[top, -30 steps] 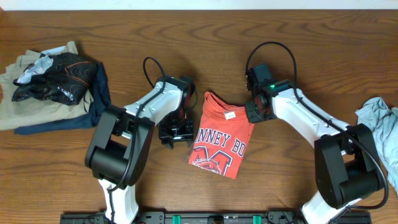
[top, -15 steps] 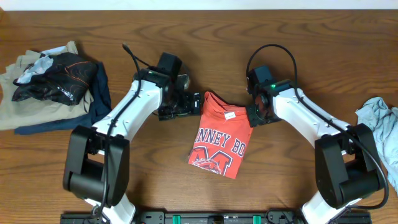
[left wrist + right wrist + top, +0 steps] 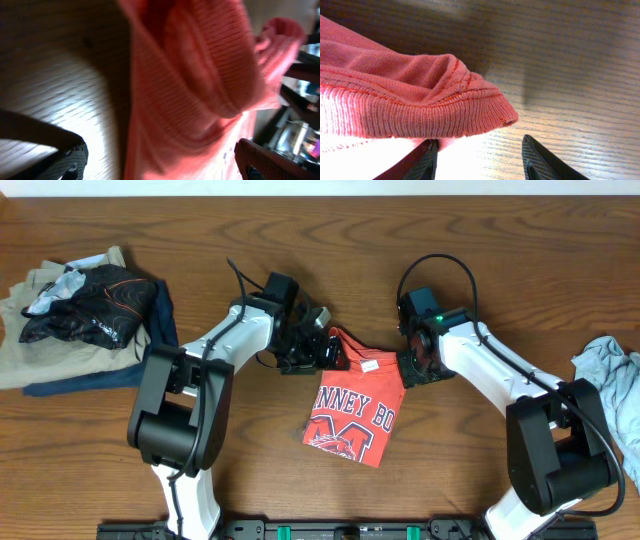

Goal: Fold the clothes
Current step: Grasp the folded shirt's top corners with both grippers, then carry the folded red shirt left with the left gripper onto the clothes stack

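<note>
My left gripper is to grab the folded T-shirt's far corner (image 3: 173, 131) nearest the pile next. The T-shirt's lettered body then stays free to stack there.
A coral-red T-shirt (image 3: 355, 408) with block lettering lies folded into a narrow shape at the table's middle. My left gripper (image 3: 328, 352) is at its upper-left corner, open, with the red fabric (image 3: 190, 90) between its fingers. My right gripper (image 3: 408, 366) is at its upper-right corner, open. In the right wrist view the shirt's ribbed corner (image 3: 435, 107) lies on the wood just ahead of the spread fingers (image 3: 480, 160).
A pile of other clothes (image 3: 85, 315), tan, black and navy, lies at the far left. A grey-blue garment (image 3: 612, 380) lies at the right edge. The wooden table (image 3: 480, 250) shows around the shirt.
My left arm swung from beside the shirt up to its upper-left corner and now straddles the fabric there. My right arm has hardly moved.
</note>
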`<state>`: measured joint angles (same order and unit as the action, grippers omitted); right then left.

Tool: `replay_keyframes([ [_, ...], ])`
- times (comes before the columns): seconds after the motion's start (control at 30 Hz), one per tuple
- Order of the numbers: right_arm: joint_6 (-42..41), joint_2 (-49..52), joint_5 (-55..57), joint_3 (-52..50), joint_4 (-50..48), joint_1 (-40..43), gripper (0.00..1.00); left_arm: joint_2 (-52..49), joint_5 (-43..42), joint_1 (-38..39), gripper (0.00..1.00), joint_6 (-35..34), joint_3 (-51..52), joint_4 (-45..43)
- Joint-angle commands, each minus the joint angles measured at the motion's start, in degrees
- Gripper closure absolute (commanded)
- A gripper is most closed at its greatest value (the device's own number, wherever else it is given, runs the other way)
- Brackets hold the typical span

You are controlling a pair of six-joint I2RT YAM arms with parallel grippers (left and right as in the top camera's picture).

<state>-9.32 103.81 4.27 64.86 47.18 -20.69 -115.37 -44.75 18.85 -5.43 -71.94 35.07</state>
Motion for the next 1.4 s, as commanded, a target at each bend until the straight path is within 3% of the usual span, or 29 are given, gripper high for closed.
replay_keyframes([
  [0.0, 0.63, 0.46, -0.20, 0.22, 0.33, 0.37, 0.48, -4.11, -1.40, 0.52, 0.06, 1.79, -0.11, -0.02],
  [0.1, 0.66, 0.46, -0.09, 0.22, 0.57, 0.39, 0.49, -6.03, -2.67, 1.97, 0.15, 1.79, -0.11, -0.04],
  [0.27, 0.63, 0.46, 0.26, 0.22, 1.09, 0.44, 0.50, -6.36, -2.14, 4.13, 0.46, 1.81, -0.11, -1.38],
  [0.3, 0.63, 0.46, 0.26, 0.22, 1.22, 0.44, 0.50, -6.36, -2.14, 4.22, 0.55, 1.79, -0.11, -2.01],
  [0.4, 0.59, 0.44, 1.36, 0.24, 1.95, 0.57, 0.55, -6.34, -2.14, 3.91, 0.94, 1.79, -0.17, -3.13],
  [0.57, -0.50, -1.01, 5.14, 0.28, 3.39, 2.36, 0.56, -5.57, -1.09, 2.01, 0.94, 1.77, -0.28, -2.99],
  [0.77, -0.48, -5.62, 5.20, 0.28, 3.58, 7.21, 0.55, 1.77, 12.50, -2.56, 0.94, 1.75, -0.31, -0.68],
  [1.07, -0.46, -12.39, 5.18, 0.28, 5.88, 12.48, 0.55, 20.87, 34.40, -15.02, 0.94, 0.48, -0.31, -2.51],
  [1.37, -0.50, -13.18, 5.16, 0.28, 7.06, 13.14, 0.55, 30.16, 42.91, -27.41, 0.94, 0.48, -0.31, -9.66],
])
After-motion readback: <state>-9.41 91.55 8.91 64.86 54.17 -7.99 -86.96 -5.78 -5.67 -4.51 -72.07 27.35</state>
